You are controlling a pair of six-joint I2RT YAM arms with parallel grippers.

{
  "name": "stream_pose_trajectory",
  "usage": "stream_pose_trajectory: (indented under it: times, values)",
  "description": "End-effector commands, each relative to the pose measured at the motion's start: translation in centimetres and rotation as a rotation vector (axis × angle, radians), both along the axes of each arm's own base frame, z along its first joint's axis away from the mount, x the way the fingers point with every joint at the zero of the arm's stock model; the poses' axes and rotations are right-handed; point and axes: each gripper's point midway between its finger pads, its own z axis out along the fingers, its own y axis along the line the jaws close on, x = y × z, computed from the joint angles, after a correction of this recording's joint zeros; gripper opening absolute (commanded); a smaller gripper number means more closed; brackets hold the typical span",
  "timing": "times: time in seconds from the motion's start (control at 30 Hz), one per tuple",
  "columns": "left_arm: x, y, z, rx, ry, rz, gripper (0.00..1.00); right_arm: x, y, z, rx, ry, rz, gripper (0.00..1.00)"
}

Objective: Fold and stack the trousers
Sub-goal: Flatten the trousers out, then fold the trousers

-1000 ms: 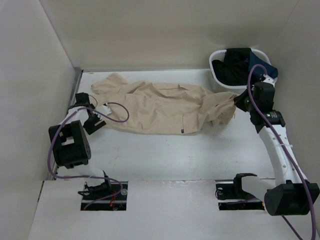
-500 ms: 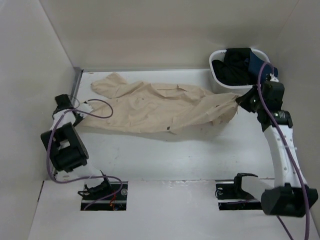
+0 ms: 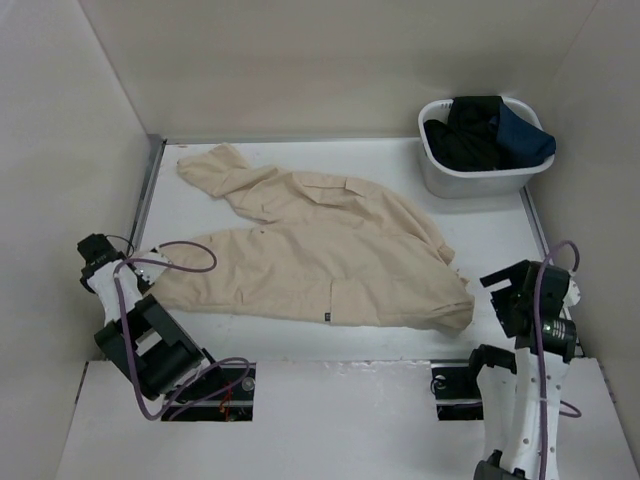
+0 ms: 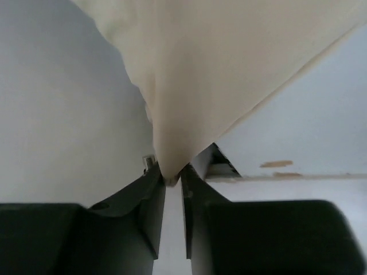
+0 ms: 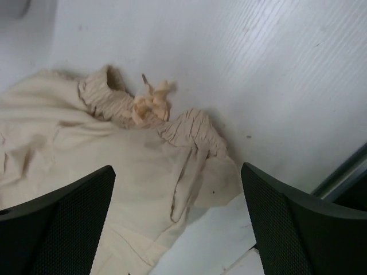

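Observation:
The trousers' far leg needs to be stretched straight for folding, so the right gripper should next grip the trousers by the gathered waist at that leg's side.
The beige trousers lie spread across the white table. One leg runs to the far left and the other toward the near left. My left gripper sits at the end of that near leg. In the left wrist view a taut corner of the trousers comes to a point between the nearly closed tips of my left gripper. My right gripper stands wide open just right of the waist. In the right wrist view my right gripper hovers over the gathered waist, touching nothing.
A white basket stands at the far right corner, with a black garment and a navy garment in it. Pale walls close in the table on three sides. A metal rail runs along the left edge.
My right gripper let go of the waist, opened wide and drew back to the near right. My left arm pulled the leg end left and nearer, and the trousers now lie flatter and closer.

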Motion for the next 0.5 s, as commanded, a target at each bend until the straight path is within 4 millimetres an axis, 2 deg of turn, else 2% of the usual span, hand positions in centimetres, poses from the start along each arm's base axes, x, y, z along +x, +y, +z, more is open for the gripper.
stream_pose_trajectory:
  times: [0.0, 0.03, 0.07, 0.13, 0.17, 0.23, 0.3, 0.37, 0.47]
  values:
    - [-0.9, 1.3, 0.9, 0.026, 0.031, -0.028, 0.28, -0.2, -2.3, 3.5, -0.098, -0.036, -0.083, 0.97]
    - [-0.9, 1.6, 1.2, 0.037, 0.037, -0.033, 0.44, 0.4, -2.4, 4.3, -0.114, -0.051, -0.067, 0.98]
    - [-0.3, 2.0, 2.0, 0.052, 0.02, -0.038, 0.53, 1.4, -2.7, 5.2, -0.129, -0.074, -0.05, 0.98]
    - [2.2, 2.7, 4.7, 0.072, -0.082, -0.031, 0.62, 4.7, -1.7, 6.0, -0.164, -0.083, 0.102, 0.97]
    - [4.8, 2.4, 6.7, 0.066, -0.17, -0.043, 0.66, 6.5, -1.0, 5.9, -0.185, -0.056, 0.188, 0.96]
    - [10.2, 0.5, 10.5, 0.012, -0.338, -0.066, 0.71, 10.0, -0.1, 5.1, -0.261, 0.001, 0.296, 0.96]
    - [15.0, -2.9, 12.6, -0.072, -0.434, -0.117, 0.74, 13.4, 0.6, 3.9, -0.335, 0.044, 0.372, 0.96]
    - [19.5, -6.2, 12.7, -0.146, -0.473, -0.155, 0.75, 15.7, 1.8, 1.9, -0.345, 0.096, 0.455, 0.94]
    - [26.3, -9.0, 10.4, -0.206, -0.486, -0.16, 0.75, 17.7, 2.8, -1.3, -0.327, 0.169, 0.537, 0.94]
